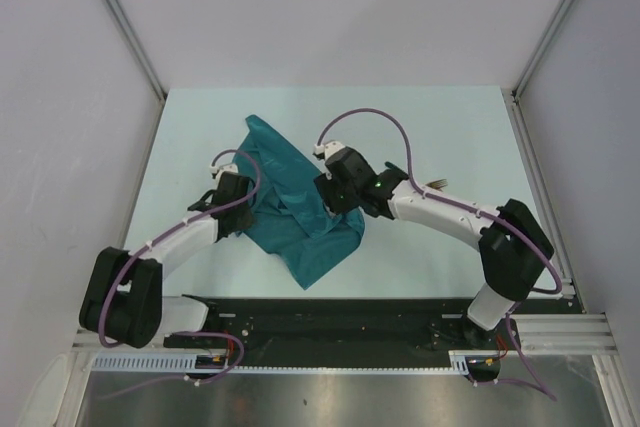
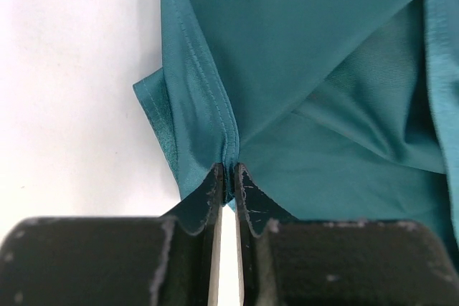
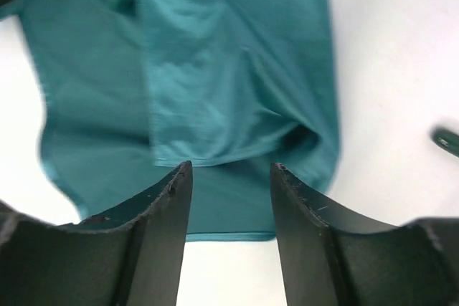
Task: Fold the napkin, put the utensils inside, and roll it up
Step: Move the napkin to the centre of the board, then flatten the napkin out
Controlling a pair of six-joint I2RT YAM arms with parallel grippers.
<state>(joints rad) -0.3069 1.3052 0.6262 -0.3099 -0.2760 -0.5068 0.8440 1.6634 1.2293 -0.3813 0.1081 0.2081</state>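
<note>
I need my right gripper to pinch the corner of the napkin's folded-over top flap next, so both grippers can stretch the napkin open for folding.
The teal napkin [image 1: 300,217] lies crumpled and partly folded over itself in the middle of the table. My left gripper [image 1: 248,209] is at the napkin's left edge. In the left wrist view it [image 2: 228,171] is shut on a bunched piece of the stitched hem [image 2: 208,91]. My right gripper [image 1: 330,202] hovers over the napkin's right part. In the right wrist view it [image 3: 231,167] is open, with nothing between the fingers and the napkin [image 3: 229,84] beneath. Gold tips of the utensils [image 1: 437,184] peek out behind the right forearm; most of the rest is hidden.
The pale table [image 1: 430,137] is walled by white panels at the back and sides. A slim dark end [image 3: 446,140] pokes in at the right edge of the right wrist view, on bare table beside the napkin.
</note>
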